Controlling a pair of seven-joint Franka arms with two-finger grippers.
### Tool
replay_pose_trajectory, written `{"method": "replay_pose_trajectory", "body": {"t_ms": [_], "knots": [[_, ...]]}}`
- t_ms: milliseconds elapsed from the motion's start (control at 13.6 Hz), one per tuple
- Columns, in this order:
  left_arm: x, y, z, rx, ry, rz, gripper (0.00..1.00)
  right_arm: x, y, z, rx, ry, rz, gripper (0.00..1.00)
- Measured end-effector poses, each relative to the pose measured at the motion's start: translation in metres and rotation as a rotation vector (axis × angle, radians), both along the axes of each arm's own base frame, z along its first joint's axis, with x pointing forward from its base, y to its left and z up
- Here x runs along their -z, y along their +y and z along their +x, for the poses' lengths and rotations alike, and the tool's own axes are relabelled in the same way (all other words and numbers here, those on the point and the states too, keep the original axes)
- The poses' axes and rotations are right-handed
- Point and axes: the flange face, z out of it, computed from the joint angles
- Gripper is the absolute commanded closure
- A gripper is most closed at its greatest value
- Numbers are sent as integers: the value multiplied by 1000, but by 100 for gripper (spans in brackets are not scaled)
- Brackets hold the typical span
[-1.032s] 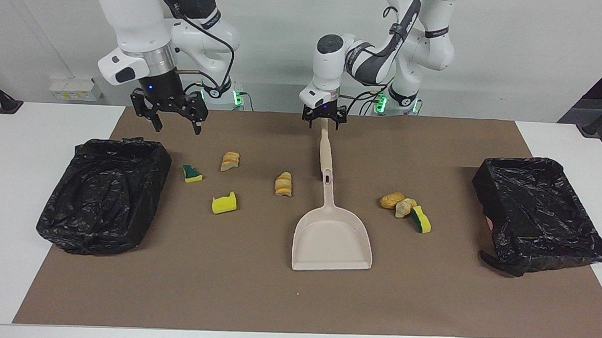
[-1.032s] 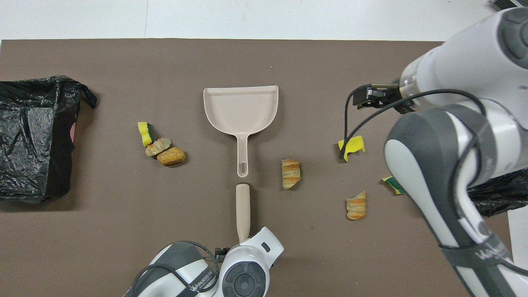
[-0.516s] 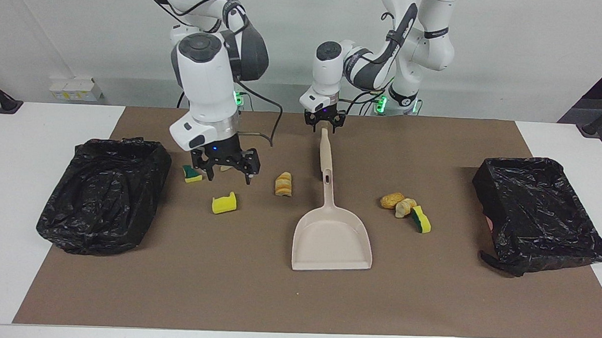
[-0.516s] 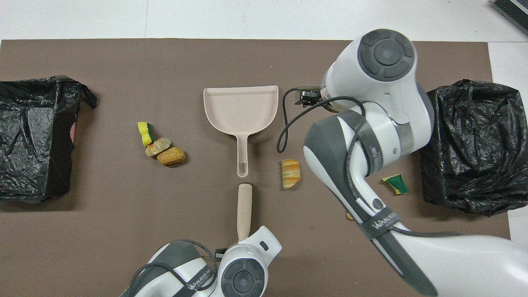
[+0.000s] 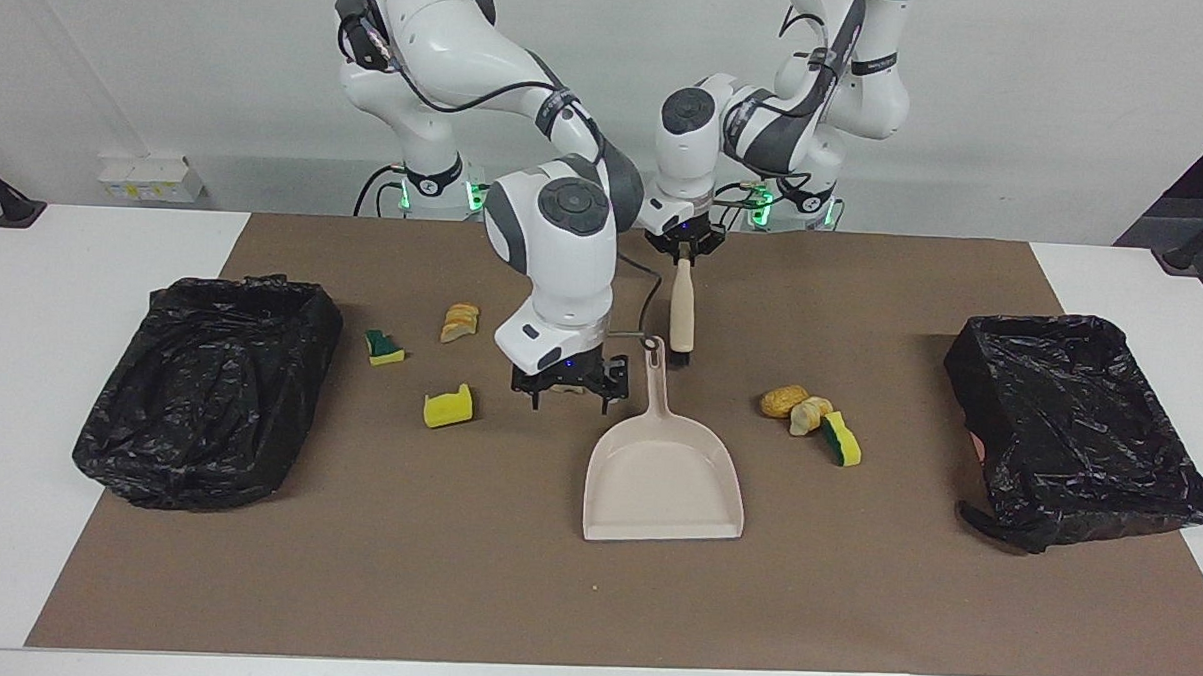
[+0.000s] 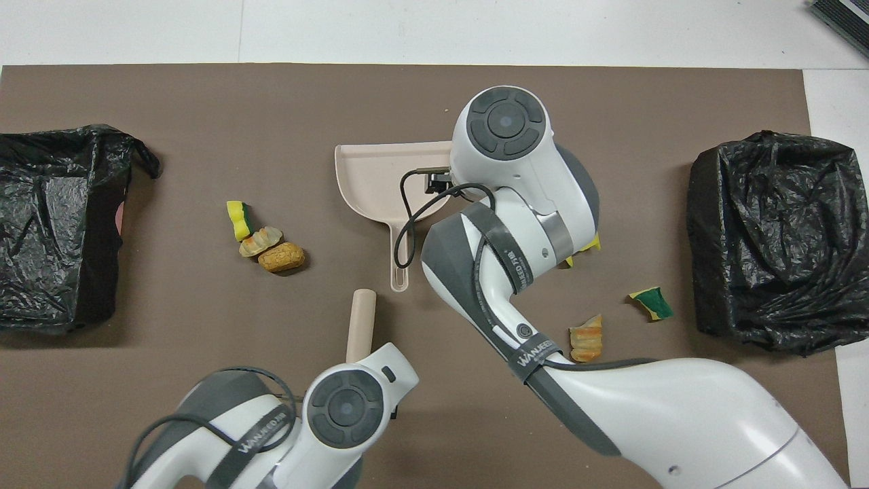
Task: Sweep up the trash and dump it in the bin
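Note:
The dustpan's broad pan (image 6: 381,176) is too wide for my fingertips, so my right gripper needs to grab the beige dustpan by its narrow handle (image 6: 399,272) next.
The beige dustpan (image 5: 663,477) lies flat at mid-mat and also shows in the overhead view (image 6: 370,173). My right gripper (image 5: 567,397) is open, low over the mat beside the dustpan's handle. It hides one tan chunk. My left gripper (image 5: 683,249) is shut on the beige brush (image 5: 681,306), which hangs tilted over the mat by the handle's end. Trash toward the right arm's end: a green-backed sponge (image 5: 384,347), a bread chunk (image 5: 459,322) and a yellow sponge (image 5: 448,409). Toward the left arm's end: two bread chunks (image 5: 783,399) (image 5: 810,413) and a sponge (image 5: 841,438).
Two bins lined with black bags stand at the mat's ends, one at the right arm's end (image 5: 209,389) and one at the left arm's end (image 5: 1074,425). The brown mat (image 5: 453,573) covers the white table.
My right arm swung from beside its bin to the centre and came down beside the dustpan's handle. My left gripper lifted the brush and shifted it toward the left arm's end.

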Motion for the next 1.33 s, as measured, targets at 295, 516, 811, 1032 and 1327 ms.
{"method": "replay_pose_trajectory", "body": {"t_ms": [295, 516, 811, 1032, 1327], "knots": [[-47, 82, 33, 8, 26, -14, 100, 18, 40, -19, -34, 16, -5, 19], [-63, 140, 58, -23, 18, -40, 100, 25, 67, -33, -73, 22, -6, 24], [-73, 212, 109, -75, 6, -72, 100, 24, 87, -44, -104, 20, 0, 28], [-84, 218, 150, -83, -20, -80, 100, 41, 108, -56, -139, 27, -3, 33], [-73, 250, 177, -80, -41, -48, 100, 50, 114, -58, -152, 28, -15, 72]]}}
